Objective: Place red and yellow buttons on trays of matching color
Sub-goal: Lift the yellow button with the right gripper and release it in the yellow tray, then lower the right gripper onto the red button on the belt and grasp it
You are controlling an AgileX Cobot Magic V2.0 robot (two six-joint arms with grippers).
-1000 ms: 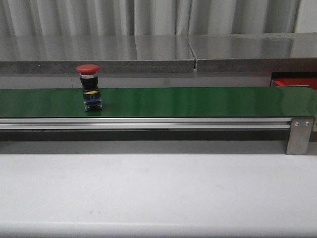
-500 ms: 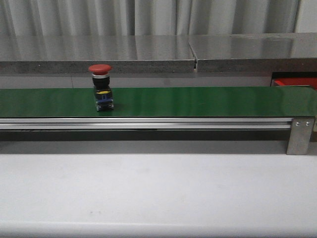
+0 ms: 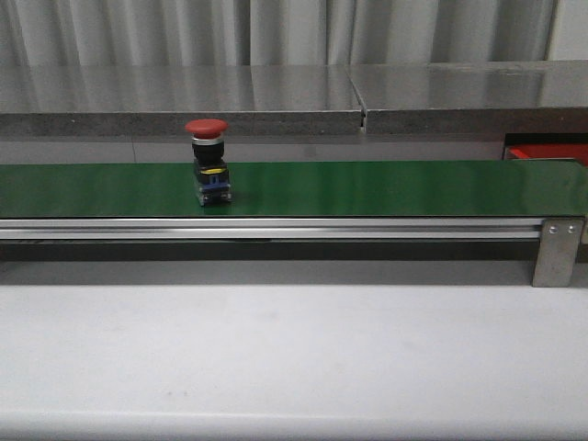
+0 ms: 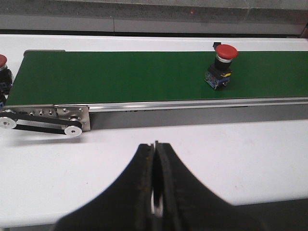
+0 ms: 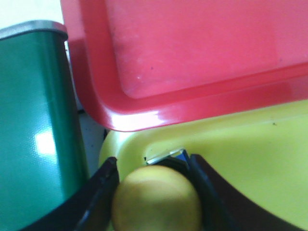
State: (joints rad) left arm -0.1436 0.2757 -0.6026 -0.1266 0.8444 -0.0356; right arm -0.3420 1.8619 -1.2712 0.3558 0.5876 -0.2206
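The yellow button's base is over the yellow tray (image 5: pixel 250 154), inside its rim; my right gripper will open to drop it there.
A red button (image 3: pixel 208 165) with a black and blue base stands upright on the green belt (image 3: pixel 367 188), left of centre; the left wrist view shows that button (image 4: pixel 222 65) too. My left gripper (image 4: pixel 155 144) is shut and empty over the white table, in front of the belt. My right gripper (image 5: pixel 153 161) is shut on a yellow button (image 5: pixel 156 202) just above the yellow tray (image 5: pixel 250 154). The red tray (image 5: pixel 192 48) lies beside the yellow one, and a sliver of the red tray (image 3: pixel 542 152) shows at the belt's right end. Neither gripper shows in the front view.
A second red button (image 4: pixel 2 72) sits off the belt's end, cut by the frame edge. The belt's metal rail (image 3: pixel 276 228) and end bracket (image 3: pixel 557 250) run along its front. The green belt's end (image 5: pixel 33 120) stands close beside both trays.
The red button has ridden rightwards along the belt, staying upright.
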